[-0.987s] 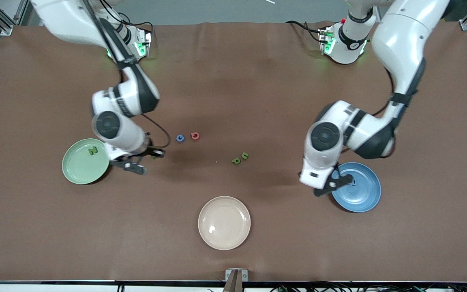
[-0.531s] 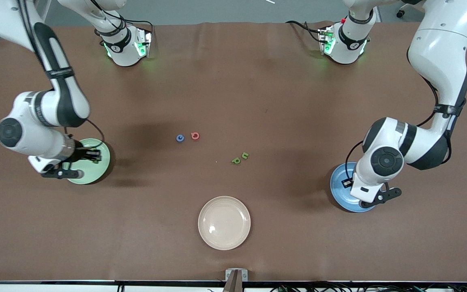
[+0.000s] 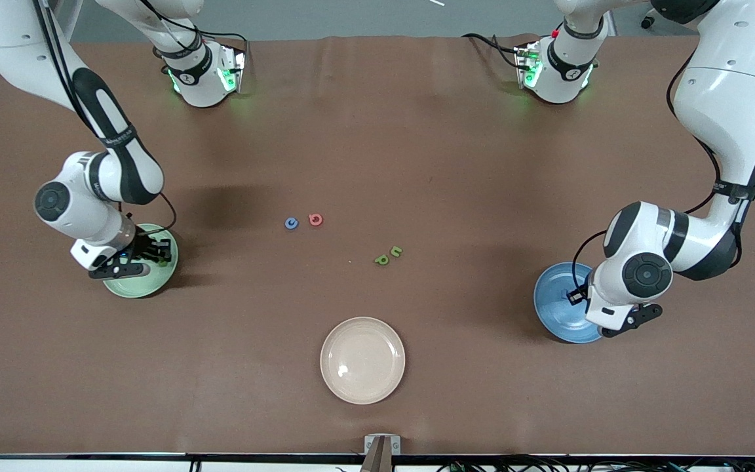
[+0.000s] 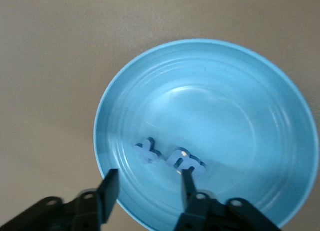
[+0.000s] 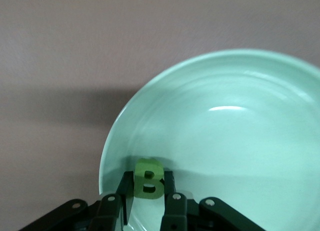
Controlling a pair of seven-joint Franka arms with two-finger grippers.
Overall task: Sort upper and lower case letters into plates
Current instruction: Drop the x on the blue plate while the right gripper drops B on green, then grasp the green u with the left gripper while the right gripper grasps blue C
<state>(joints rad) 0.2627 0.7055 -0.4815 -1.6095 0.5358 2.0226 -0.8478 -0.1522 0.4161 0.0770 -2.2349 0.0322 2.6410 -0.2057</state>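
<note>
The green B is low over the pale green plate and would lie in place, so my right gripper opens next.
My right gripper (image 3: 154, 252) is shut on a green letter B (image 5: 149, 177) and holds it over the pale green plate (image 3: 135, 285), just inside its rim (image 5: 225, 141). My left gripper (image 3: 575, 296) is open and empty over the blue plate (image 3: 558, 308). In the left wrist view its fingers (image 4: 110, 186) straddle the rim of that plate (image 4: 225, 116), and two pale blue letters (image 4: 148, 151) (image 4: 186, 163) lie in it. On the table's middle lie a blue letter (image 3: 291, 223), a pink-red letter (image 3: 315, 219) and two green letters (image 3: 382, 260) (image 3: 396, 251).
A cream-beige plate (image 3: 362, 360) sits empty near the table's front edge, nearer the camera than the loose letters. Both arm bases stand along the table's top edge.
The right arm swung from beside the green plate to over it, carrying the green letter. The left arm moved across the blue plate toward its own end of the table.
</note>
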